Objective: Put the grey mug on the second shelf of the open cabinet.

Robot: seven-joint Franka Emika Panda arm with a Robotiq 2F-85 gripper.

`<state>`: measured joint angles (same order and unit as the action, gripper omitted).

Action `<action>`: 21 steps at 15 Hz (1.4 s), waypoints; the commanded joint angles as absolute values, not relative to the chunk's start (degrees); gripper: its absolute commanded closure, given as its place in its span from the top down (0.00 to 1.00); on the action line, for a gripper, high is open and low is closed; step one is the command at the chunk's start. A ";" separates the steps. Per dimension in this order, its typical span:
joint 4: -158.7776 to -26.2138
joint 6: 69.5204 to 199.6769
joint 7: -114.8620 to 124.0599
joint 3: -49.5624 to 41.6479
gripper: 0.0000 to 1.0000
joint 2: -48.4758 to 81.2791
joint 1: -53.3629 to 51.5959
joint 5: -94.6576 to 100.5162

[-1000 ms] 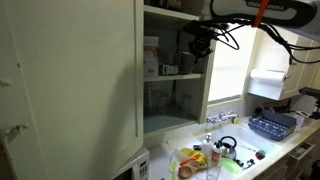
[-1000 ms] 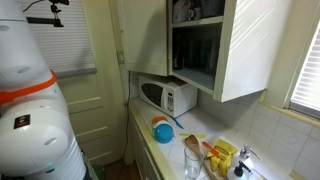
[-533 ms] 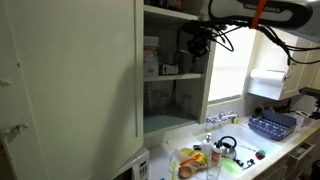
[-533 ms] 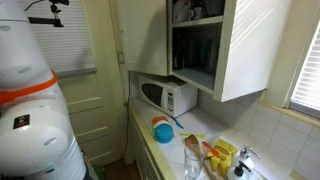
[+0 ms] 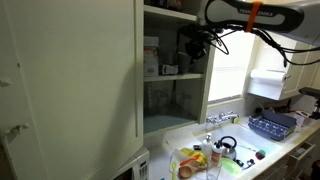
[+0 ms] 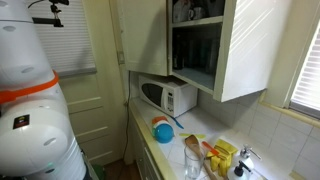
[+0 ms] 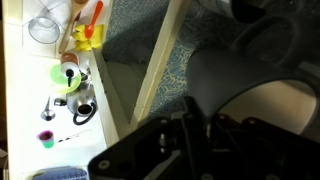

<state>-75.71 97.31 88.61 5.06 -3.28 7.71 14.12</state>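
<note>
The grey mug's lower edge is down at the shelf board (image 5: 172, 76) (image 7: 174, 76), fully behind its front edge, so it is time to let go of the grey mug.
The open cabinet (image 5: 70, 80) is tall and white, with its wide door swung out and white shelves inside; it also shows in an exterior view (image 6: 262, 45). My gripper (image 5: 197, 42) reaches into the cabinet's right side, just above a shelf board (image 5: 172, 76). In the wrist view the gripper (image 7: 190, 112) is shut on the grey mug (image 7: 235, 85), a large dark shape with its handle towards the top. The mug hangs over the patterned shelf liner (image 7: 130, 45). In the exterior view of the arm the mug is a dark blur under the gripper.
Boxes (image 5: 152, 58) stand on the shelf to the left of the gripper. The cabinet's front frame (image 7: 155, 70) runs beside the mug. Below are a microwave (image 6: 165, 97), a cluttered counter (image 5: 215, 155) with a kettle (image 7: 82, 108), and a dish rack (image 5: 272, 124).
The arm and gripper have shifted slightly left, deeper into the cabinet, with the mug still held.
</note>
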 commanded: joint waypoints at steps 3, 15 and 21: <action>-74.37 97.95 89.57 4.78 0.47 -2.70 7.89 13.94; -74.00 99.83 88.50 4.97 1.00 -5.16 7.49 12.81; -76.35 95.45 74.27 3.86 1.00 -11.62 6.53 3.46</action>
<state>-73.66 98.60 82.31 5.21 -7.28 7.09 9.26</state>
